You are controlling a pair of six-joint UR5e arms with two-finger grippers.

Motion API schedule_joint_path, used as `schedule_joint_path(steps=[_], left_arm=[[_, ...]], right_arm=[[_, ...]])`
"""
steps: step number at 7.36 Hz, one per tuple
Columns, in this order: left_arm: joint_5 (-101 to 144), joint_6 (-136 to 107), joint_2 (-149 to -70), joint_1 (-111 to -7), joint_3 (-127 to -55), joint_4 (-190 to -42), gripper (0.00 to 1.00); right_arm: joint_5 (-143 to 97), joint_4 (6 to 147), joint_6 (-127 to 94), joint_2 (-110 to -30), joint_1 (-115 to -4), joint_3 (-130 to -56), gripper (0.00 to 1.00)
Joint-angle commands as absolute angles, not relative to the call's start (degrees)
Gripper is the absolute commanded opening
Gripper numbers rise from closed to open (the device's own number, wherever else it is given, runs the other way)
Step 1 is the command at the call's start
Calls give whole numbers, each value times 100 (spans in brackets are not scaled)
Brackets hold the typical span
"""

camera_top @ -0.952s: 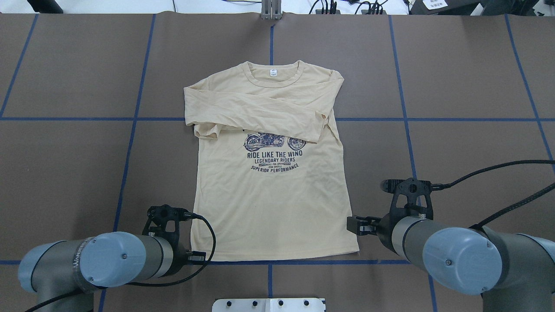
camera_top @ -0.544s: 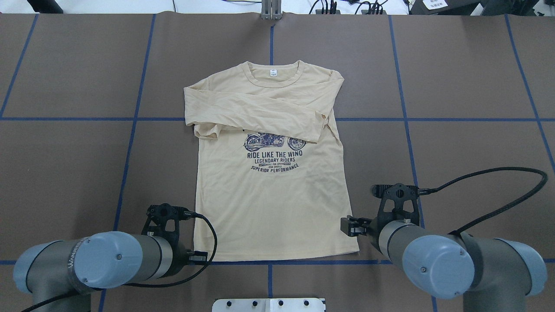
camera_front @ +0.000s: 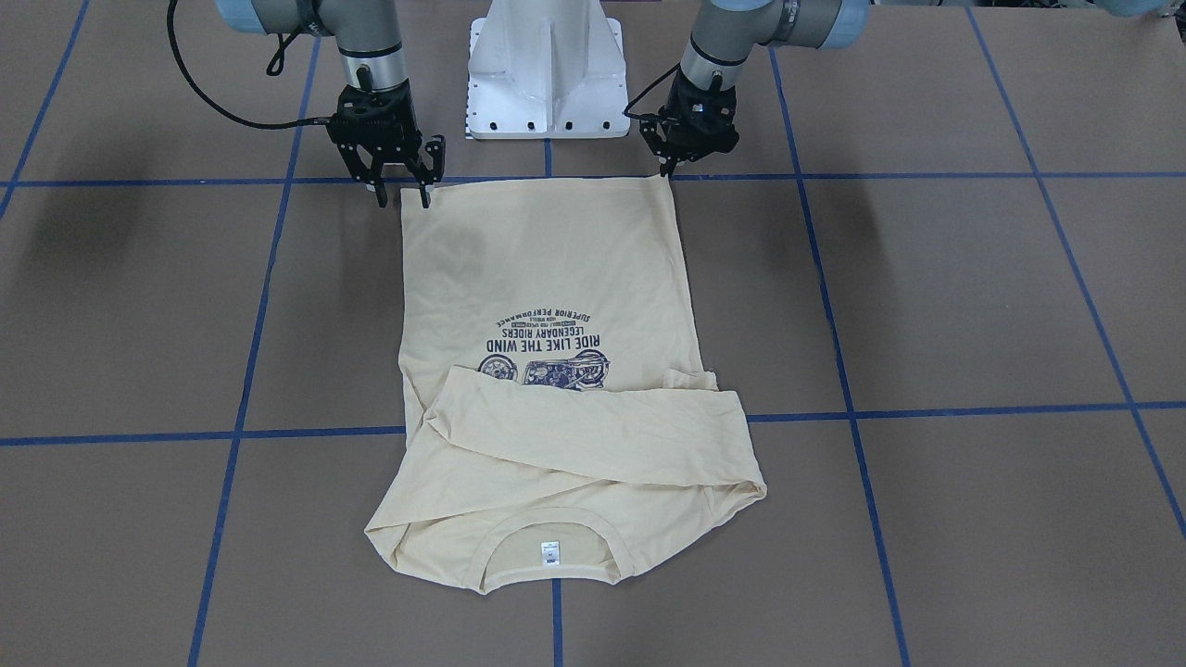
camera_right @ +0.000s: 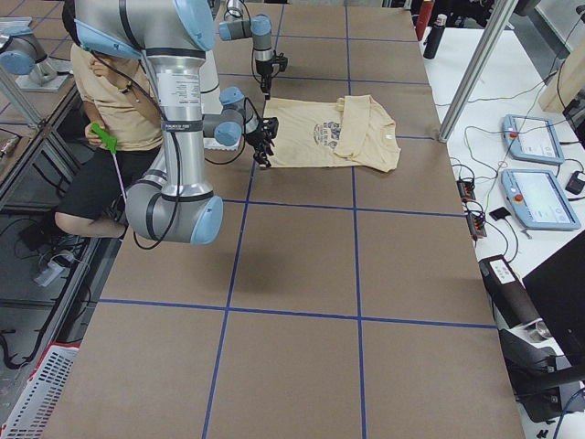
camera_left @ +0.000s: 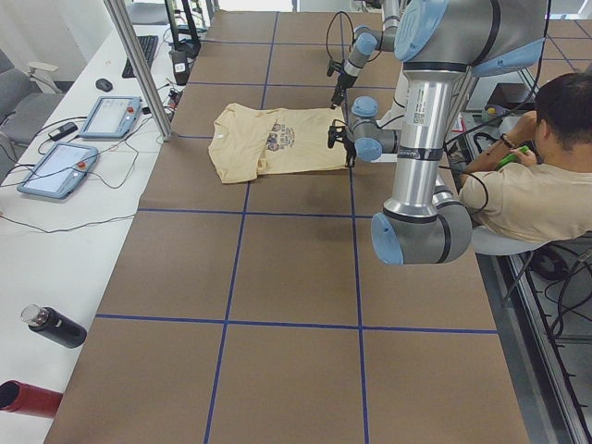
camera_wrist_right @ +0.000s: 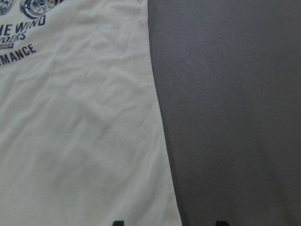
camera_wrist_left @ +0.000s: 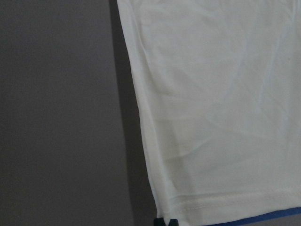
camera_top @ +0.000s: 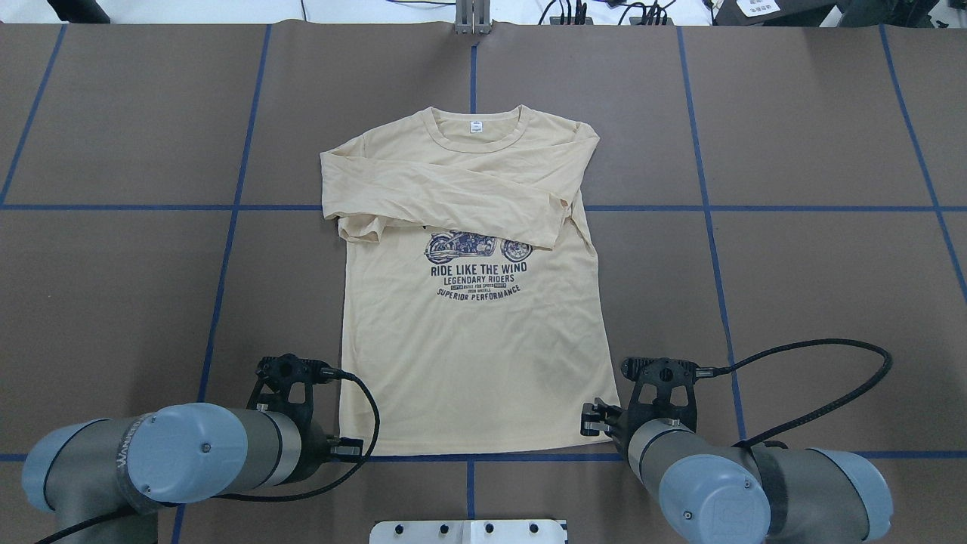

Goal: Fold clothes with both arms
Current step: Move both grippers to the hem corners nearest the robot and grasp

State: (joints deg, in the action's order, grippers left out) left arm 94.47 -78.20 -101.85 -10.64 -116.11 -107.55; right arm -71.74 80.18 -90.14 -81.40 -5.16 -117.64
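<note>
My right gripper next needs to grip the T-shirt's hem corner (camera_front: 411, 195). Then it can fold the printed body (camera_front: 542, 345) in half.
The cream-yellow long-sleeved T-shirt (camera_top: 472, 340) lies flat, chest print up. Both sleeves are folded across the chest, the collar is far from me and the hem is near my base. It also shows in the front view (camera_front: 547, 278). My left gripper (camera_front: 665, 170) is shut at the hem's left corner, and its tip touches that corner in the left wrist view (camera_wrist_left: 165, 222). My right gripper (camera_front: 403, 196) is open. It hovers over the hem's right corner and straddles the shirt's side edge in the right wrist view (camera_wrist_right: 169, 222).
The white pedestal base (camera_front: 545, 74) stands just behind the hem. Blue tape lines (camera_top: 710, 257) cross the brown table. An operator (camera_left: 532, 185) sits beside the robot. Teach pendants (camera_left: 111, 116) and bottles (camera_left: 51, 326) lie on a side table.
My right arm has moved down toward the hem corner. The left arm and the shirt have not moved.
</note>
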Motion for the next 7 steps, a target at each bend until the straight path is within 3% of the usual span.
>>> schedule_joint_path(steps=[1, 7], left_arm=[[9448, -7822, -10178, -1072, -11628, -10758, 0], [9448, -7822, -10169, -1081, -11663, -10758, 0]], right_arm=[[-7128, 7972, -9018, -8200, -466, -11742, 43], [-6926, 8033, -9184, -8209, -273, -11663, 41]])
